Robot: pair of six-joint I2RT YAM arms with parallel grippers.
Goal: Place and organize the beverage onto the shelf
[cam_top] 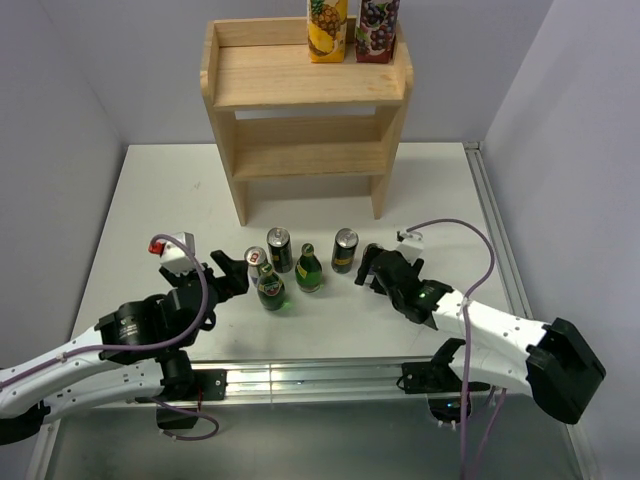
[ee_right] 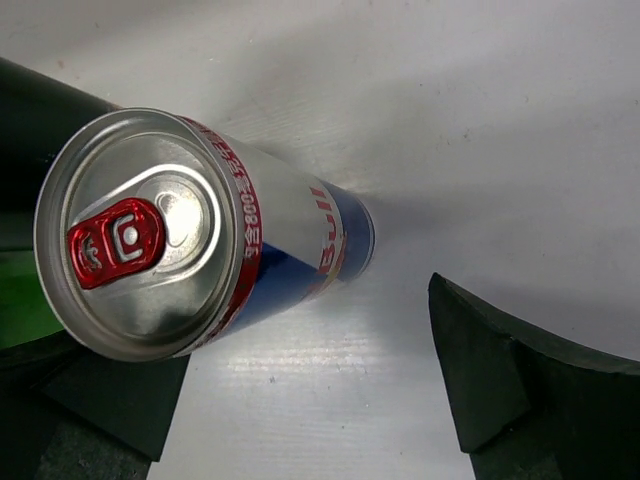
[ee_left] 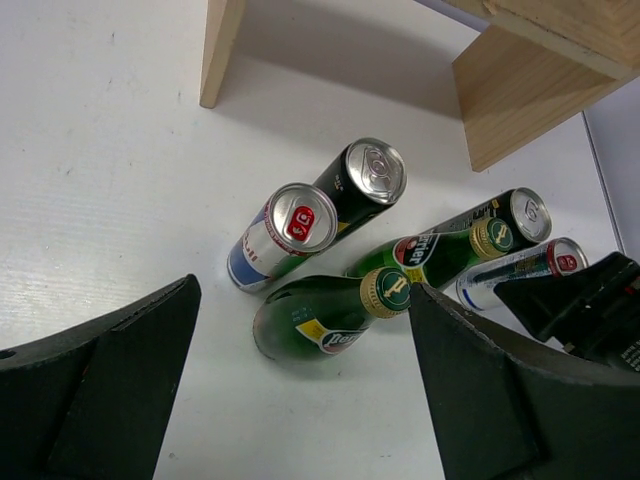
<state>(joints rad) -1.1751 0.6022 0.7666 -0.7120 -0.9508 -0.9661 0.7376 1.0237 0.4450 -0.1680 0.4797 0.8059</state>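
Note:
The first Red Bull can should be held by its printed sides in my right gripper, so its bottom stays free to stand on the shelf [cam_top: 290, 82].
The wooden shelf [cam_top: 290, 82] stands at the back, and its legs show in the left wrist view [ee_left: 222, 50]. On the table stand a Red Bull can [cam_top: 256, 263], a black can [cam_top: 279, 248], two green bottles [cam_top: 270, 291] [cam_top: 308, 269] and another black can [cam_top: 344, 250]. My left gripper [cam_top: 236, 275] is open and empty, just left of the near green bottle [ee_left: 330, 312]. My right gripper [cam_top: 368, 268] is open. A second Red Bull can [ee_right: 200, 240] stands upright by its left finger [ee_right: 100, 400], not gripped. My right gripper hides this can in the top view.
A pineapple juice carton [cam_top: 327, 28] and a grape juice carton [cam_top: 377, 28] stand on the shelf's top board at the back right. The shelf's lower tier [cam_top: 305, 158] holds nothing. Grey walls close in on both sides of the white table [cam_top: 160, 200].

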